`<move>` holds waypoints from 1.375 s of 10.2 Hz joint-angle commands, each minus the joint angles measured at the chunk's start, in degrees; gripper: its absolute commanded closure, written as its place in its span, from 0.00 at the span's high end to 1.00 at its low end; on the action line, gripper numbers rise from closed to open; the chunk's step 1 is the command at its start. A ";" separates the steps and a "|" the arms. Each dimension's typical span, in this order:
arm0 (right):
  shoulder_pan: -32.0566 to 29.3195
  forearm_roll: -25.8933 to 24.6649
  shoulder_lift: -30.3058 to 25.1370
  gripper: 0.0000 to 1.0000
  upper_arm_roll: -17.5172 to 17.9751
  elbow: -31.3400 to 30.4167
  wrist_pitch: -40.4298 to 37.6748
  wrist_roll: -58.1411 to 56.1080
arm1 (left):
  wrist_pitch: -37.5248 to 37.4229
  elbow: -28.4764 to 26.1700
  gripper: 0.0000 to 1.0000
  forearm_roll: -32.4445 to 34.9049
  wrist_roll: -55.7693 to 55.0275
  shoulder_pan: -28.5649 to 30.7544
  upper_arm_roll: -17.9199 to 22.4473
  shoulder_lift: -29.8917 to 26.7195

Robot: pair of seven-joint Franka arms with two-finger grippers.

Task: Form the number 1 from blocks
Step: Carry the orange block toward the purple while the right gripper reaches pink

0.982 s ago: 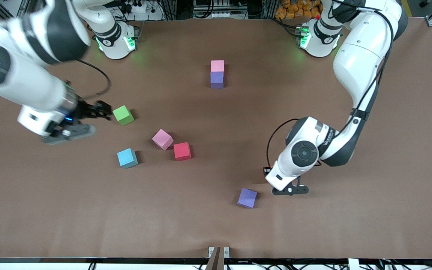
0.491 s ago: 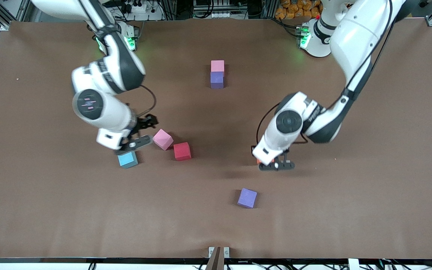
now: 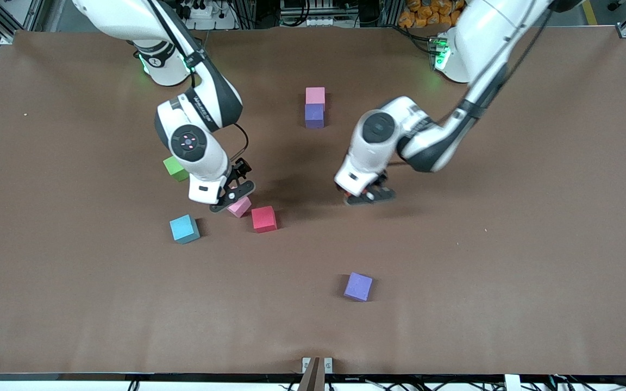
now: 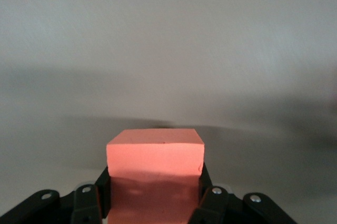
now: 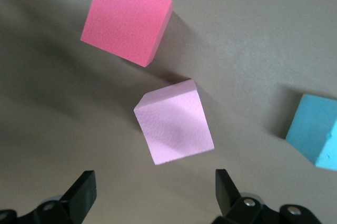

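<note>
My right gripper grabs the pink block by its opposite sides next, to extend the short column (image 3: 314, 107) into the number 1.
My left gripper (image 3: 368, 195) (image 4: 154, 183) is shut on the orange block (image 4: 155, 163) and holds it low over bare table near the middle. My right gripper (image 3: 231, 194) (image 5: 155, 191) is open, its fingers apart above a pink block (image 3: 240, 207) (image 5: 175, 122) that lies tilted between them. A red block (image 3: 263, 219) (image 5: 126, 18) sits beside that pink one, and a light blue block (image 3: 184, 228) (image 5: 316, 135) lies toward the right arm's end. A green block (image 3: 173, 168) is partly hidden by the right arm. A pink block (image 3: 315, 95) and a purple block (image 3: 314, 115) touch in a short column. Another purple block (image 3: 358, 286) lies alone nearest the camera.
The brown table mat (image 3: 508, 244) carries nothing but the blocks. Both arms reach in over its middle, and the robot bases (image 3: 163, 65) stand along the edge farthest from the camera.
The right arm swung in from its end of the table, past the green block, to above the pink block. The left arm carried the orange block away from the lone purple block, toward the middle.
</note>
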 commanded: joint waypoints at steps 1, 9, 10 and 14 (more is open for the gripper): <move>0.73 -2.47 1.77 1.00 -0.42 0.26 2.27 -1.08 | 0.95 -1.11 0.00 -1.11 -5.45 -4.81 0.50 0.02; -0.76 -3.71 6.25 1.00 -0.34 2.36 5.09 -4.15 | 1.91 -3.04 0.00 -0.85 -11.89 -14.49 0.50 2.31; -0.67 -3.62 6.87 1.00 -0.34 2.98 5.09 -4.15 | 2.61 -3.74 0.00 -0.76 -11.89 -14.50 0.50 2.14; -0.41 -3.45 8.28 0.92 -0.34 3.42 6.76 -4.15 | 3.06 -5.07 0.00 -0.67 -11.89 -15.12 -0.29 1.61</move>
